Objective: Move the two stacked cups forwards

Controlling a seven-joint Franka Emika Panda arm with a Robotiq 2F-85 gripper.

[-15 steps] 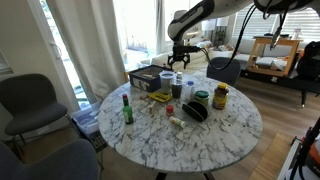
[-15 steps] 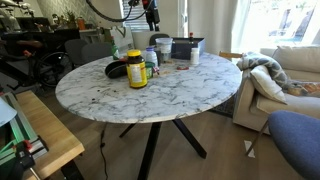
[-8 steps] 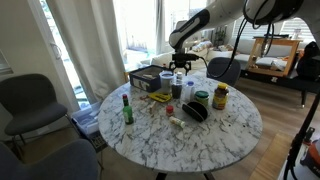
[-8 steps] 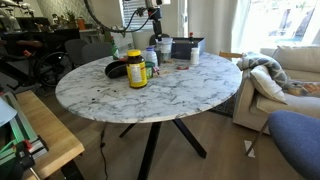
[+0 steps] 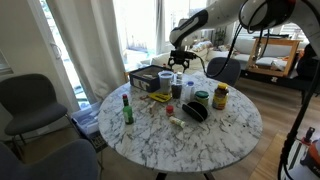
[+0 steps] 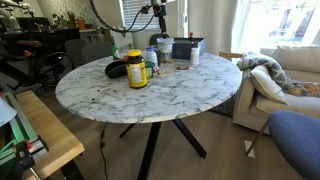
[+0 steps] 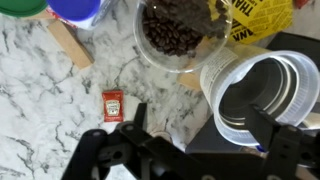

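My gripper comes down and only then closes on the two stacked cups, since the rim of the two stacked cups is still below my fingers.
The two stacked cups point(image 7: 255, 95) are pale grey tumblers seen from above in the wrist view, beside a black box. They also show in both exterior views point(image 5: 166, 80) point(image 6: 164, 45), standing at the far side of the round marble table point(image 5: 230, 130). My gripper point(image 7: 200, 122) is open and empty and hangs above the cups. The stack lies mostly under the right-hand finger, not centred between the two. In both exterior views the gripper point(image 5: 178, 64) point(image 6: 156, 20) hovers above the cluster of objects and touches nothing.
A clear jar of dark contents point(image 7: 180, 35) stands right beside the cups, with a yellow package point(image 7: 250, 15), a red packet point(image 7: 113, 104) and a wooden stick point(image 7: 72, 42) nearby. A black box point(image 5: 145, 78), a green bottle point(image 5: 127, 110) and a yellow-lidded jar point(image 5: 220, 96) stand on the table.
My gripper has come down a little towards the cluster of objects and stays open. Nothing on the table has moved.
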